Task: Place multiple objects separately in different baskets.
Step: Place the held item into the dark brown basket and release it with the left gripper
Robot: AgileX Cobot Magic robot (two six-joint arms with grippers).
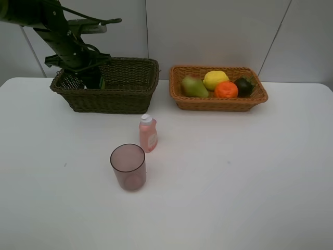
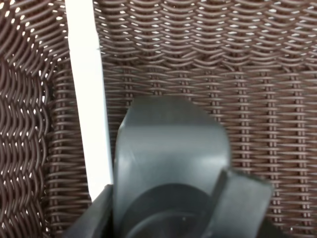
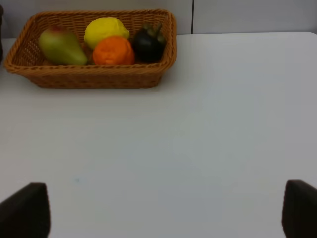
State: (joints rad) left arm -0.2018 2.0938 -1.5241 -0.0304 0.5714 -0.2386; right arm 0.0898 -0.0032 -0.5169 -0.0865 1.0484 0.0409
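Observation:
The dark green bottle stands low beside the marker at the dark basket's bottom in the left wrist view, so my left gripper opens next.
My left gripper (image 1: 89, 73) reaches down into the deep dark basket (image 1: 130, 91). In the left wrist view its jaws stand on either side of the dark green bottle (image 2: 168, 144), shut on it close to the basket floor (image 2: 257, 99). The white marker (image 2: 86, 99) lies in that basket beside the bottle; its tip is hidden. The light tan basket (image 1: 218, 104) holds the pear (image 1: 193, 86), lemon (image 1: 215, 79), orange (image 1: 226, 89) and mangosteen (image 1: 243, 86). The small pink bottle (image 1: 148, 134) and the pink cup (image 1: 128, 166) stand on the table. My right gripper (image 3: 163, 210) is open and empty.
The white table (image 1: 250, 177) stretches wide around the cup and the pink bottle. The right wrist view shows the tan basket (image 3: 99, 79) with its fruit far ahead of the right gripper. A grey wall stands behind both baskets.

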